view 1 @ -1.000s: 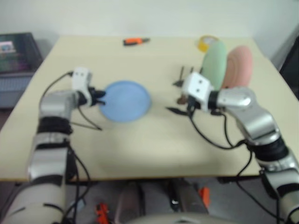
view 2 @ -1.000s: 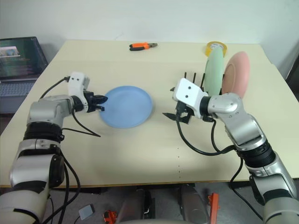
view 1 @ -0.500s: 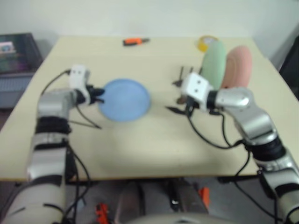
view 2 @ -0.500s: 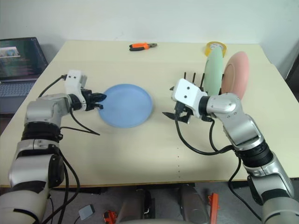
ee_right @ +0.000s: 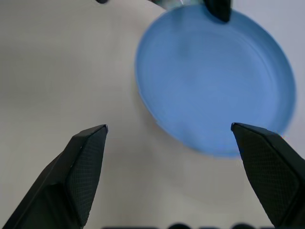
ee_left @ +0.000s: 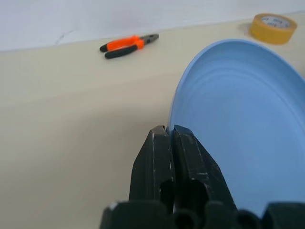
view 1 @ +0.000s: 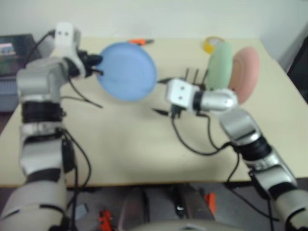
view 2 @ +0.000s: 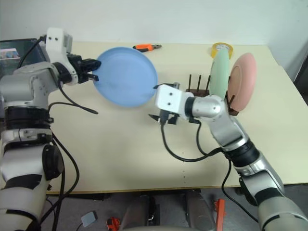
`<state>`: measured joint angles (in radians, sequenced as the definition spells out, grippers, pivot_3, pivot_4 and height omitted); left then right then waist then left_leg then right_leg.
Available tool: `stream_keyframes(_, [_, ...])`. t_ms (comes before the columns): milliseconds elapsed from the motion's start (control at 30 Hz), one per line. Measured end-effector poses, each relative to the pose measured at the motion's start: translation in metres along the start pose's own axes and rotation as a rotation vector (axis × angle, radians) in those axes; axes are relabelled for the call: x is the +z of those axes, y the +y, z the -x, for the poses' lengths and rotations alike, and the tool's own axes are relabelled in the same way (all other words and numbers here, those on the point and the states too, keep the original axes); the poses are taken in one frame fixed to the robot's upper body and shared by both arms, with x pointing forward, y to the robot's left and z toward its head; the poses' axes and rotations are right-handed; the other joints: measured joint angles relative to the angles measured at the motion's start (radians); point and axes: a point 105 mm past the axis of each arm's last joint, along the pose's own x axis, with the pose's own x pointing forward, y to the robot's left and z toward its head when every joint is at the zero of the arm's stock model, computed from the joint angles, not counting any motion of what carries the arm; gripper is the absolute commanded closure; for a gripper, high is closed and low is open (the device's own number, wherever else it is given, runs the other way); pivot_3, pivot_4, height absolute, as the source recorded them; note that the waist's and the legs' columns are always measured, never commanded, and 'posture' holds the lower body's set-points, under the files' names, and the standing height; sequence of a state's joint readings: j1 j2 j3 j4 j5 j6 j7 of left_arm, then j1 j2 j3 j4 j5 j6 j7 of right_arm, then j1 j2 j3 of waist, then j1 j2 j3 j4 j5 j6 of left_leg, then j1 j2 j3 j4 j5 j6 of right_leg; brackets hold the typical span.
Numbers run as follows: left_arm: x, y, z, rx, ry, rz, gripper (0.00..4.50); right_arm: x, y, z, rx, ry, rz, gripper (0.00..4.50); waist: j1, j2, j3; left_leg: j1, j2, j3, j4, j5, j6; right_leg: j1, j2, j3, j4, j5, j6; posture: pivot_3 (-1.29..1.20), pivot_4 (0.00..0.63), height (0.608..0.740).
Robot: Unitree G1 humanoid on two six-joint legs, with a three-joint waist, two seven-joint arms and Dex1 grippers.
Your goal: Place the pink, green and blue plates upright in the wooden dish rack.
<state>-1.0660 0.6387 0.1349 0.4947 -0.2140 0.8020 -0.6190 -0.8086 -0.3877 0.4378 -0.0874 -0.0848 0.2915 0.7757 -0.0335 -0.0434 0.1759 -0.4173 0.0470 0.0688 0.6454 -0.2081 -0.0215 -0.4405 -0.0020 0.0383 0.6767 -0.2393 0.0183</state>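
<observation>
My right gripper grabs the plate by its thin free rim (view 1: pixel 155 77) (ee_right: pixel 205 151) next, since the blue plate's round side spreads wider than my fingers.
My left gripper (view 2: pixel 94 71) is shut on the rim of the light blue plate (view 2: pixel 126 77) and holds it tilted up above the table's far left. In the left wrist view the fingers (ee_left: pixel 170 131) pinch the blue plate (ee_left: pixel 238 119) at its edge. My right gripper (view 2: pixel 155 102) stands open just right of the plate, facing it, with nothing between its jaws. The right wrist view has the gripper (ee_right: pixel 167 126) spread wide before the blue plate (ee_right: pixel 214 76). The green plate (view 2: pixel 220 74) and pink plate (view 2: pixel 242 82) stand upright in the wooden dish rack (view 2: pixel 195 89).
A yellow tape roll (view 2: pixel 222 49) lies behind the rack and orange-handled pliers (view 2: pixel 147 47) near the table's far edge. A laptop (view 2: pixel 14 50) sits off the table's left side. Bare pegs of the rack stand left of the green plate.
My left gripper has lifted the blue plate off the table and tipped it up. My right gripper has swung left toward the plate, still open.
</observation>
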Motion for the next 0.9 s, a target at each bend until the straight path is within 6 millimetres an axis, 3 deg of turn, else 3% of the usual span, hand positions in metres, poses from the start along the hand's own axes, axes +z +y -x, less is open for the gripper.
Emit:
stream_keyframes(200, [0.006, -0.028, -0.006, -0.054, -0.005, 0.000, 4.49, 0.016, 0.008, -0.030, 0.011, -0.041, 0.082, 0.00, 0.000, 0.000, 0.000, 0.000, 0.000, 0.000, 0.000, 0.000, 0.000, 0.000, 0.000, 0.000, 0.000, 0.002, -0.003, 0.00, 0.150, 0.740])
stream_keyframes(500, [0.015, -0.041, 0.002, -0.082, -0.013, -0.010, 4.49, -0.011, 0.011, -0.039, 0.010, 0.056, 0.138, 0.00, -0.001, 0.000, 0.000, 0.000, 0.000, 0.000, 0.000, 0.000, 0.000, 0.000, 0.000, 0.000, 0.001, 0.002, -0.003, 0.00, 0.150, 0.740])
stream_keyframes(600, [0.015, -0.045, 0.004, -0.091, -0.014, -0.013, 4.50, -0.017, 0.012, -0.041, 0.010, 0.070, 0.144, 0.54, -0.002, 0.000, 0.000, 0.000, 0.000, 0.000, 0.000, 0.000, 0.000, 0.000, 0.000, 0.001, 0.001, 0.002, -0.003, 0.00, 0.150, 0.740])
stream_keyframes(900, [0.012, -0.045, 0.007, -0.092, -0.005, -0.014, 4.50, -0.018, 0.013, -0.042, 0.009, 0.068, 0.161, 3.77, -0.002, 0.000, 0.000, 0.000, 0.000, 0.000, 0.000, 0.000, 0.000, 0.000, 0.000, 0.001, 0.001, 0.002, -0.003, 0.00, 0.150, 0.740])
